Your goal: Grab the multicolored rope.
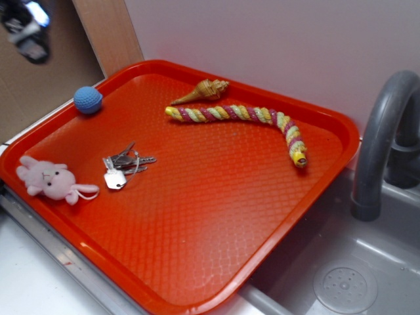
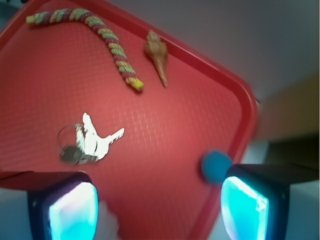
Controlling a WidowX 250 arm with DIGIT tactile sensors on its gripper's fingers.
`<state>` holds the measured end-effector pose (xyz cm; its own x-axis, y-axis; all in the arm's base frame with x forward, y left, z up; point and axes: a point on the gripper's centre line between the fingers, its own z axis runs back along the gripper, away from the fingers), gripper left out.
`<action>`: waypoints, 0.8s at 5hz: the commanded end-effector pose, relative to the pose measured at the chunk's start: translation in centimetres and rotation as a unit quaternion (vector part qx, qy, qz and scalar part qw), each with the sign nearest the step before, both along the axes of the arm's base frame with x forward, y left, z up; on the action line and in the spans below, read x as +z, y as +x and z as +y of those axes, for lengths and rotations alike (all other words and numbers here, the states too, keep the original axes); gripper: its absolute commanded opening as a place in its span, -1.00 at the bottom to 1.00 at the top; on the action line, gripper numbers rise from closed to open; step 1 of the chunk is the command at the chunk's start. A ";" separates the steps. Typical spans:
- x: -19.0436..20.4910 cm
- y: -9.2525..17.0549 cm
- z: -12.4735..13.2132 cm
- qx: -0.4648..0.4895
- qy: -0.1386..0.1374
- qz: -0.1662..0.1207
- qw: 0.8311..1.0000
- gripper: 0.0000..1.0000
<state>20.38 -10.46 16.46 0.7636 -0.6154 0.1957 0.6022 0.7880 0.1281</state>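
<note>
Both sides of the rope should stay balanced, so next my gripper should grab near the rope's middle [image 1: 230, 113].
The multicolored rope [image 1: 246, 113] lies bent on the far part of the red tray [image 1: 216, 223], a twisted cord of yellow, pink and pale green with yellow ends. In the wrist view the rope [image 2: 112, 42] sits at the top left, far from the jaws. My gripper [image 2: 160, 210] is open, with its two glowing cyan pads wide apart and nothing between them. It hangs high over the tray's left side. In the exterior view the gripper [image 1: 26, 29] is only a blur at the top left.
A tan spiral seashell [image 1: 202, 90] lies just behind the rope. A key bunch [image 1: 121, 167], a pink plush bunny [image 1: 51, 180] and a blue ball [image 1: 87, 100] sit on the tray's left side. A grey faucet [image 1: 380, 131] and sink [image 1: 341, 282] stand to the right.
</note>
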 end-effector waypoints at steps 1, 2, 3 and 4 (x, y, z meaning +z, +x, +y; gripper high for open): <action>-2.5 6.6 -6.8 -0.046 -0.003 -0.039 0.998 1.00; -4.7 8.8 -8.9 -0.057 -0.018 -0.027 0.998 1.00; -6.9 9.3 -10.4 -0.074 -0.001 -0.010 0.997 1.00; -9.0 8.9 -11.2 -0.098 0.009 0.011 0.995 1.00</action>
<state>29.28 -20.29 5.17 0.6594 -0.7457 0.0950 0.7381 0.6662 0.1067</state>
